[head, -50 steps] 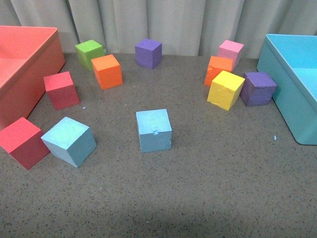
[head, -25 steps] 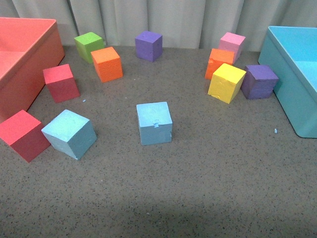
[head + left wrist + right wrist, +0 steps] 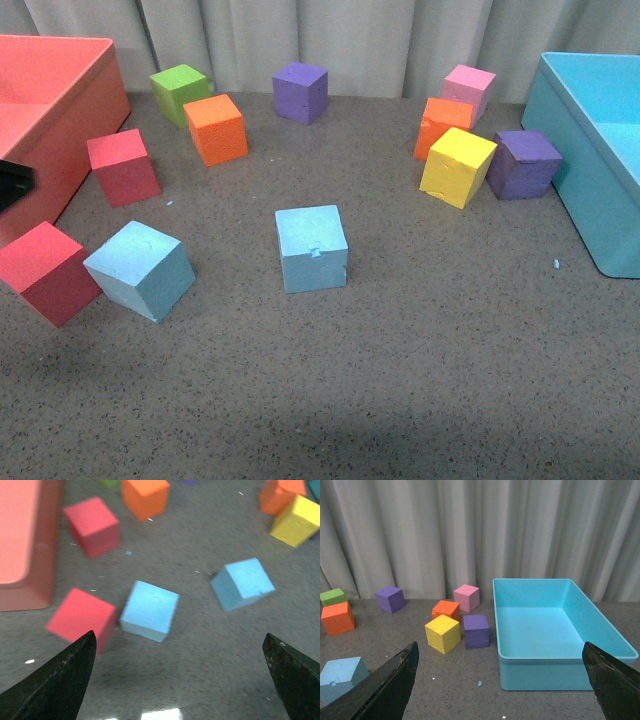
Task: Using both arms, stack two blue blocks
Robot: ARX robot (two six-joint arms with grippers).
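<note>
Next, my left gripper grabs the angled blue block by its opposite sides. Then it stacks that block on the dented blue block.
Two blue blocks lie on the grey table. One blue block [image 3: 311, 248] sits at the centre with a small dent on its front edge; the other blue block [image 3: 140, 270] is turned at an angle, left of it, beside a red cube [image 3: 45, 272]. A black part of my left arm [image 3: 12, 185] shows at the left edge. My left gripper [image 3: 179, 634] hangs open above the table, short of the angled block [image 3: 150, 611] and the centre block [image 3: 243, 583]. My right gripper [image 3: 499, 643] is open and empty, far from the dented block [image 3: 342, 677].
A red bin [image 3: 60, 110] stands at the left, a turquoise bin [image 3: 590, 150] at the right. Green [image 3: 180, 92], orange [image 3: 216, 128], purple [image 3: 300, 90] and red [image 3: 122, 166] cubes sit behind. Yellow [image 3: 457, 165], orange, pink and purple cubes cluster by the turquoise bin.
A black part of my left arm has come into the front view at the left edge. The front view shifted slightly a second ago. No block has moved.
</note>
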